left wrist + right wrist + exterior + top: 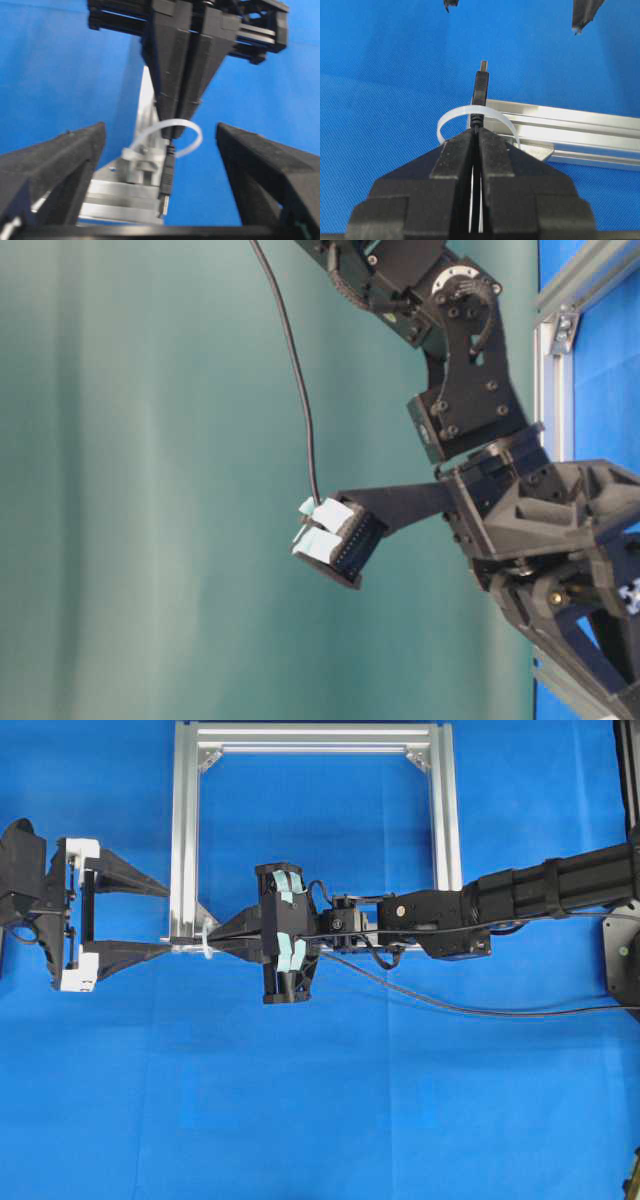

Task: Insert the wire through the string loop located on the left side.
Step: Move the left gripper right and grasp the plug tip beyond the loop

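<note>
My left gripper will next grab the plug by its protruding ribbed tip (pixel 164 201); the string loop and my right gripper crowd the cable behind the plug.
The wire (pixel 450 1005) is a thin black cable, and my right gripper (pixel 215 932) is shut on it just behind its plug. The white string loop (pixel 207 940) hangs at the lower left corner of the silver frame (pixel 184 840). In the right wrist view the plug (pixel 480 85) sticks out past the string loop (pixel 451 116), which arches over the cable at the right gripper (pixel 476 131). In the left wrist view the plug (pixel 167 180) points out of the string loop (pixel 192 137) towards the camera. My left gripper (pixel 162 917) stands open just left of the plug tip, which is lined up with the gap between its fingers (pixel 75 155) but not yet inside it.
The frame's bottom rail (pixel 570 125) runs off to the right behind the loop. Blue cloth (pixel 300 1120) covers the table. The right arm (pixel 540 890) reaches across the frame from the right edge, and the wire trails back under it.
</note>
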You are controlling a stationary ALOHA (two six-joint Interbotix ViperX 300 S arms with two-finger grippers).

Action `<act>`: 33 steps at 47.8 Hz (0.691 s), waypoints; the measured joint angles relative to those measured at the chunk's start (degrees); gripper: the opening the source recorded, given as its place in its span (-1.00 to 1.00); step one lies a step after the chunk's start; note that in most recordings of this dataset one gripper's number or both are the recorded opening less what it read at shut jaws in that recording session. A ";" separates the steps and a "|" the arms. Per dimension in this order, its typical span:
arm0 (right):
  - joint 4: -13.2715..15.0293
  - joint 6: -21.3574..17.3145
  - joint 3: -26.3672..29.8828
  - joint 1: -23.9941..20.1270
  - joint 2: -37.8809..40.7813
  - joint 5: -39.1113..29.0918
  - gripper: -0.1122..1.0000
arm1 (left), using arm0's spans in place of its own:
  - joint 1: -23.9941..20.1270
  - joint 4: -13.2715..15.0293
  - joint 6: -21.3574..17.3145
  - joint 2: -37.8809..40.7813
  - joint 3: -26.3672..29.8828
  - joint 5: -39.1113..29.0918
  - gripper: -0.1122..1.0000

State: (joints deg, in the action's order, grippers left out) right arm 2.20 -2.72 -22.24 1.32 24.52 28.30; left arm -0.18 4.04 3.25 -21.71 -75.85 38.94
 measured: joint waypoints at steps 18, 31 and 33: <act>0.00 0.00 0.00 -0.09 0.00 0.00 -0.80 | 1.76 0.00 0.35 14.68 4.31 -0.26 0.79; 0.09 0.00 -0.09 0.00 0.09 -0.18 -0.80 | 1.76 0.00 0.26 16.61 4.83 0.26 0.79; 0.00 0.00 -0.09 0.00 0.09 -0.18 -0.80 | 1.76 0.00 0.26 16.61 4.83 0.26 0.79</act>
State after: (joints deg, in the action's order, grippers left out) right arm 2.20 -2.72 -22.32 1.32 24.61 28.13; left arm 1.58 4.04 3.52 -5.10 -71.02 39.20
